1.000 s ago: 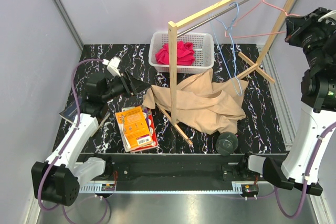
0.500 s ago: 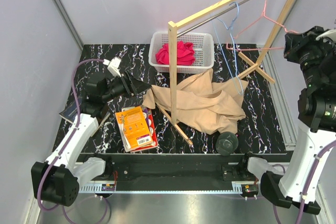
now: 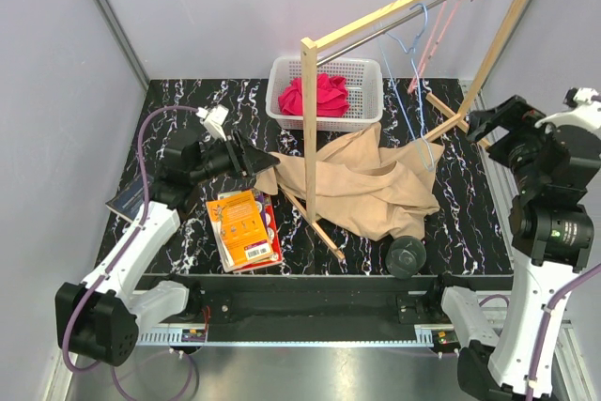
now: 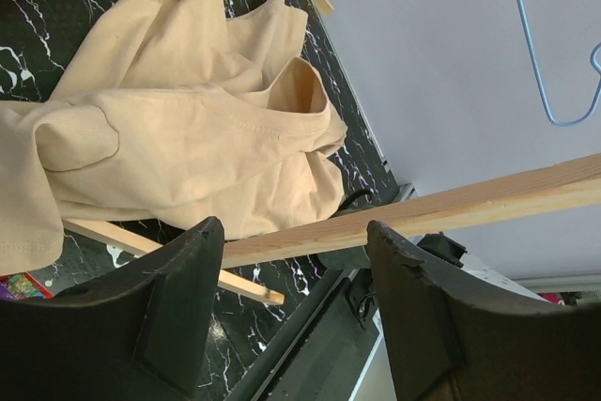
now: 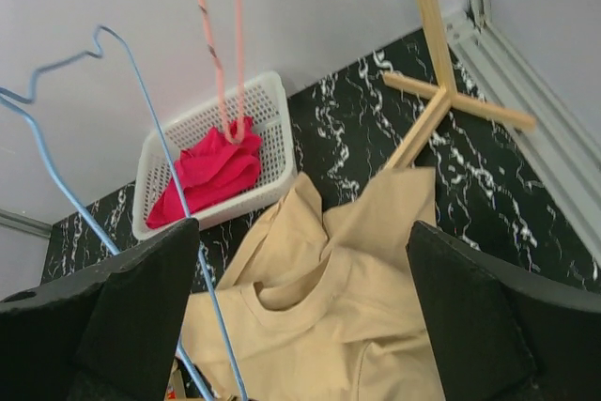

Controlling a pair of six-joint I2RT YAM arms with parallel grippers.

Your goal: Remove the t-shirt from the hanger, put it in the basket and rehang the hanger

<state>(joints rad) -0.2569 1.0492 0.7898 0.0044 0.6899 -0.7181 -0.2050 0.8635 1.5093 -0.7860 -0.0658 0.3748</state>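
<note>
My right gripper will grab the beige t-shirt's collar edge next, and this leaves the collar's other side free for handover to my left gripper.
The beige t-shirt lies crumpled on the black marble table, off any hanger; it also shows as the t-shirt and the t-shirt. A bare blue hanger hangs from the rail, its lower end just above the shirt; the right wrist view has this blue hanger too. A bare pink hanger hangs further right. My right gripper is open and empty, above the shirt's right side. My left gripper is open and empty beside the shirt's left edge.
The wooden rack's upright post stands at the shirt's front left edge, its foot bars running over the table. A white basket holds a red cloth. An orange book, a dark round object and a dark booklet lie near the front.
My right gripper opened and let go of the pink hanger, then dropped down and inward. The pink hanger swung back under the rail. My left gripper edged toward the shirt.
</note>
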